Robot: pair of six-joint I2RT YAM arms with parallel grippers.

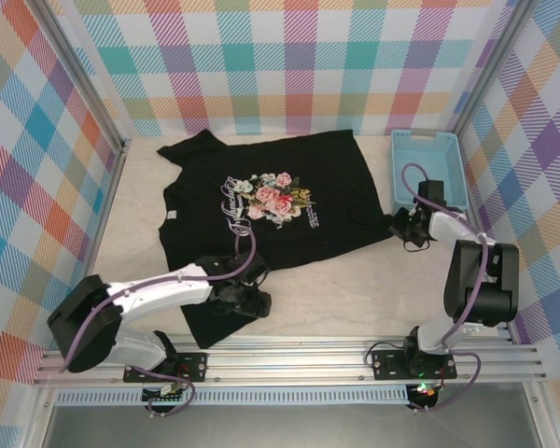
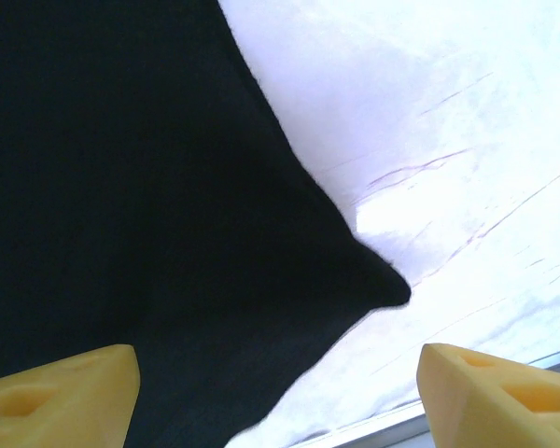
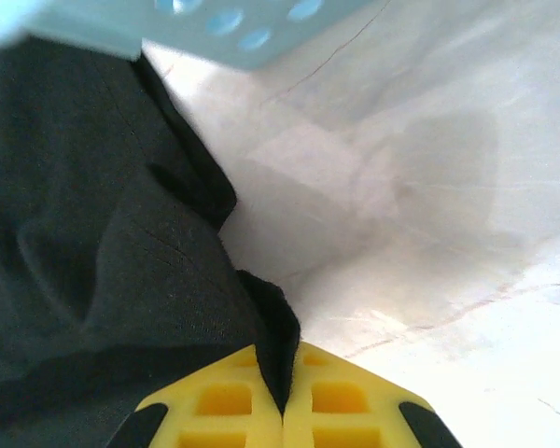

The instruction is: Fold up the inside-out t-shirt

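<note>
I should next grab the inside-out t-shirt's pointed near corner [image 2: 389,288] with my left gripper, opposite my right gripper's corner. Then the t-shirt can be stretched and flipped for folding.
The t-shirt [image 1: 201,191], black with a floral print, lies spread flat on the table. My left gripper [image 1: 250,301] hovers at its near sleeve. In the left wrist view that gripper [image 2: 278,383] is open, its yellow fingertips [image 2: 65,397] straddling a pointed corner of the black cloth [image 2: 149,215]. My right gripper [image 1: 400,228] is at the shirt's right corner, next to the basket. There, in the right wrist view, the gripper [image 3: 283,397] is shut on a fold of the shirt's edge [image 3: 273,322], the cloth pinched between its yellow pads [image 3: 341,401].
A light-blue plastic basket [image 1: 429,161] stands at the back right, close behind the right gripper; its rim [image 3: 215,28] shows in the right wrist view. Plaid walls enclose the table on three sides. A metal rail [image 1: 299,355] runs along the near edge.
</note>
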